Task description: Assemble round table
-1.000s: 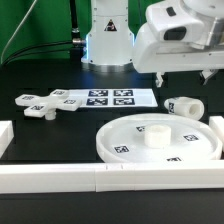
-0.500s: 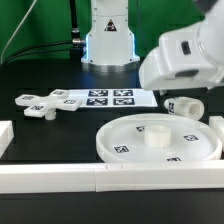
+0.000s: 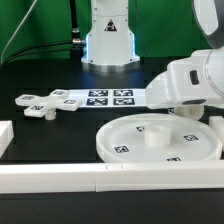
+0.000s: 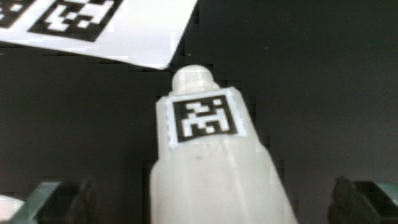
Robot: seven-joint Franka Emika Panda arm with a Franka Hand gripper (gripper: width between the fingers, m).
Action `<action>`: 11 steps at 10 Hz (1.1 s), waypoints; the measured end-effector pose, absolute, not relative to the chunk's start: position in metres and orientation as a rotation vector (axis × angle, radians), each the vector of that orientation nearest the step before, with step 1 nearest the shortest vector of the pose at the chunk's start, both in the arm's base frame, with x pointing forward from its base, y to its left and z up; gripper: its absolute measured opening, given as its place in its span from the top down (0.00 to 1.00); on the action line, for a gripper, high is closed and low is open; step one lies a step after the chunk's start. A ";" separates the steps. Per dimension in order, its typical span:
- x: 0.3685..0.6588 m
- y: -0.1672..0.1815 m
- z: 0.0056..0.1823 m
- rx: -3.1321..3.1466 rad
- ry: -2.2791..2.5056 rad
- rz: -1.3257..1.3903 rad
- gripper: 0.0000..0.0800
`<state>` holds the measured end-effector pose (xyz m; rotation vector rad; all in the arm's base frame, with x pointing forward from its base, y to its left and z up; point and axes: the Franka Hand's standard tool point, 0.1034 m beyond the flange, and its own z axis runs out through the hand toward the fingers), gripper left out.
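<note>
My gripper should close now. Its fingers are on both sides of the white body of the cylindrical leg (image 4: 214, 150), so they would hold it.
The large white round disc (image 3: 160, 141) with its raised hub lies on the black table at the front right. The cross-shaped piece (image 3: 42, 103) lies at the exterior view's left. The thick cylindrical leg (image 4: 214, 150) lies on the table; in the exterior view the arm hides part of it. My gripper (image 4: 217, 198) is open, its two dark fingers (image 4: 54, 197) standing apart on either side of the leg without touching it. In the exterior view the hand (image 3: 190, 85) sits low over the leg's place, behind the disc.
The marker board (image 3: 108, 98) lies behind the disc and shows in the wrist view (image 4: 89, 25). Long white border bars (image 3: 90, 180) run along the front, with short ones at the left (image 3: 4, 135) and right. The robot base (image 3: 108, 40) stands at the back.
The hand has come down and moved toward the exterior view's right, now low over the leg and partly hiding it. The disc, cross piece and leg have not moved.
</note>
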<state>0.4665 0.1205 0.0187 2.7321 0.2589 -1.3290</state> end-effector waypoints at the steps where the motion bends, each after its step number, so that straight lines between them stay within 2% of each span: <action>1: 0.467 0.122 0.016 2.736 0.263 -1.321 0.19; 4: 0.467 0.124 0.013 2.742 0.268 -1.308 0.19; 5: 0.467 0.125 0.013 2.742 0.270 -1.306 0.34; 6: 0.468 0.125 0.012 2.746 0.272 -1.302 0.34; 7: 0.468 0.125 0.012 2.746 0.273 -1.302 0.50; 9: 0.469 0.125 0.014 2.749 0.276 -1.298 0.49; 11: 0.474 0.124 0.024 2.759 0.298 -1.288 0.49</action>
